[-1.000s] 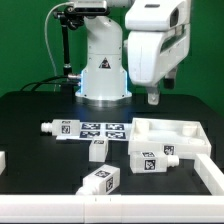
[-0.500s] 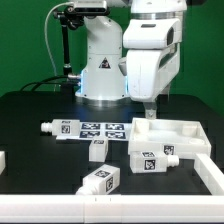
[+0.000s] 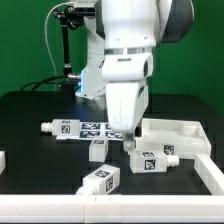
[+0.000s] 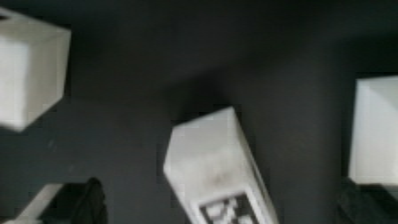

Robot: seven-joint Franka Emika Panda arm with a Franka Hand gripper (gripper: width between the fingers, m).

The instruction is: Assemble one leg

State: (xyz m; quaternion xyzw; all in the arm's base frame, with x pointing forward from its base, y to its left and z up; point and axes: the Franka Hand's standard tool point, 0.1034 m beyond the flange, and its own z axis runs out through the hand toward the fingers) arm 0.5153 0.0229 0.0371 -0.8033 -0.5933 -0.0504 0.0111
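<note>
I need to grab the leg by its square body (image 3: 148, 161) with my gripper, so that its round end stays free to assemble with the white tabletop part.
Several white legs with marker tags lie on the black table: one (image 3: 55, 127) at the exterior view's left, one (image 3: 97, 149) by the marker board, one (image 3: 152, 160) in front of the white tabletop part (image 3: 178, 132), one (image 3: 101, 181) nearest the front. My gripper (image 3: 129, 142) hangs low between the middle legs. In the wrist view a white leg (image 4: 214, 160) with a tag lies between my dark fingers (image 4: 71, 205). The gripper (image 4: 217, 208) is open and holds nothing. Which leg this is I cannot tell.
The marker board (image 3: 101, 129) lies behind the legs. A white rim (image 3: 60, 210) runs along the table's front and a white edge piece (image 3: 214, 172) at the exterior view's right. Two more blurred white parts (image 4: 27, 70) (image 4: 374, 130) flank the leg in the wrist view.
The arm has swung from the back right toward the exterior view's left and dropped low, down to just above the legs. No part has moved.
</note>
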